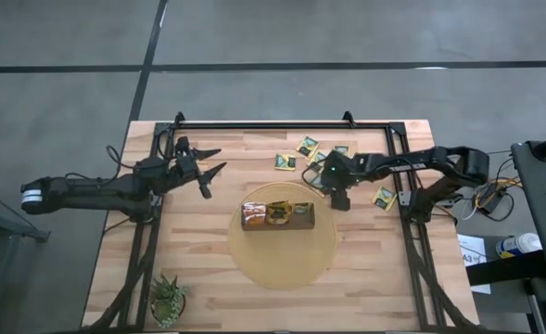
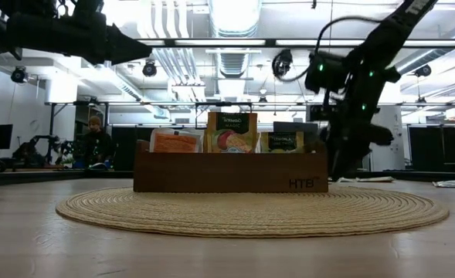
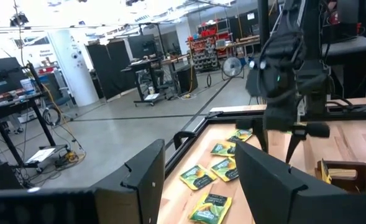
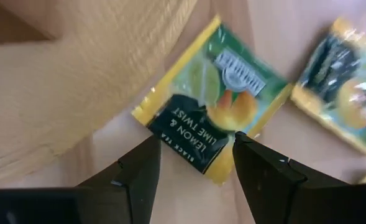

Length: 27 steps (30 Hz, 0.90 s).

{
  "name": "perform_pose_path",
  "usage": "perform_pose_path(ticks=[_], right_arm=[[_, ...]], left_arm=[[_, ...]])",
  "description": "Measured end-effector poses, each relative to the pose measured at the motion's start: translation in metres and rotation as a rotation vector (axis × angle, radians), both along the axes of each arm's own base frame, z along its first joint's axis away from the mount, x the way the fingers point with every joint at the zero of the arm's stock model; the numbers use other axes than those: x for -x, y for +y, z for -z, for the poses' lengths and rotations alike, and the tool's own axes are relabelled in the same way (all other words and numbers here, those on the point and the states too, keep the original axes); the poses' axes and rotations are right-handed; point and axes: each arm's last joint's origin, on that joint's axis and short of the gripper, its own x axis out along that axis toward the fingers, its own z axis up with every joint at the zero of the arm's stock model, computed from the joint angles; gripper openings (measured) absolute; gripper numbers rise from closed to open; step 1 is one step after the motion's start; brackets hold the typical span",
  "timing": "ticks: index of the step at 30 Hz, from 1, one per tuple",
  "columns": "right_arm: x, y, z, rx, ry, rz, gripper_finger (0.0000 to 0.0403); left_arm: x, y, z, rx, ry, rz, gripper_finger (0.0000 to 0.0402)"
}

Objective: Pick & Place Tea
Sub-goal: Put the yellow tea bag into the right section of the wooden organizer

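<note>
Next, the right gripper takes hold of the tea sachet by its dark printed corner (image 4: 212, 157). That leaves the tea sachet's fruit-printed part (image 4: 235, 99) free for the left gripper to take.
My right gripper (image 1: 334, 197) points down at the table just past the far right rim of the round woven mat (image 1: 282, 264), open. In the right wrist view its fingers stand on either side of the near corner of a green-and-yellow tea sachet (image 4: 210, 102) that lies flat on the wood next to the mat's edge. More sachets lie loose on the table (image 1: 308, 146) (image 1: 285, 161) (image 1: 385, 197). The dark wooden box (image 1: 278, 215) stands on the mat with sachets upright in it (image 2: 231, 133). My left gripper (image 1: 208, 167) hangs open above the table's left far part. My right gripper comes at the green-and-yellow sachet from above, its fingertips (image 4: 242, 142) beside the sachet's corner (image 4: 198, 152), which lies flat on the table. I cannot tell whether the fingertips touch it.
A small green spiky plant (image 1: 168, 299) stands at the near left corner. Black frame rails (image 1: 282, 125) run along the far edge and both sides of the table. Bare wood lies left of the mat and along the near edge.
</note>
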Motion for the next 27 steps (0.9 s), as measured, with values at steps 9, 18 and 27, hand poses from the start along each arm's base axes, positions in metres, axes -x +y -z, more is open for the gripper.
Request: perform_pose_path(ticks=[9, 18, 27], right_arm=[[-0.011, -0.004, 0.034, -0.072, 0.061, 0.084, 0.0159], [-0.005, -0.003, 0.007, -0.064, -0.002, 0.184, 0.0015], [-0.004, -0.003, -0.056, 0.001, -0.231, 0.221, 0.0009]], left_arm=[[0.000, 0.000, -0.001, -0.003, -0.014, 0.000, 0.0190], [0.000, 0.000, -0.001, -0.003, -0.014, 0.000, 0.0190], [0.000, 0.000, 0.000, 0.025, -0.023, 0.003, 0.0190]])
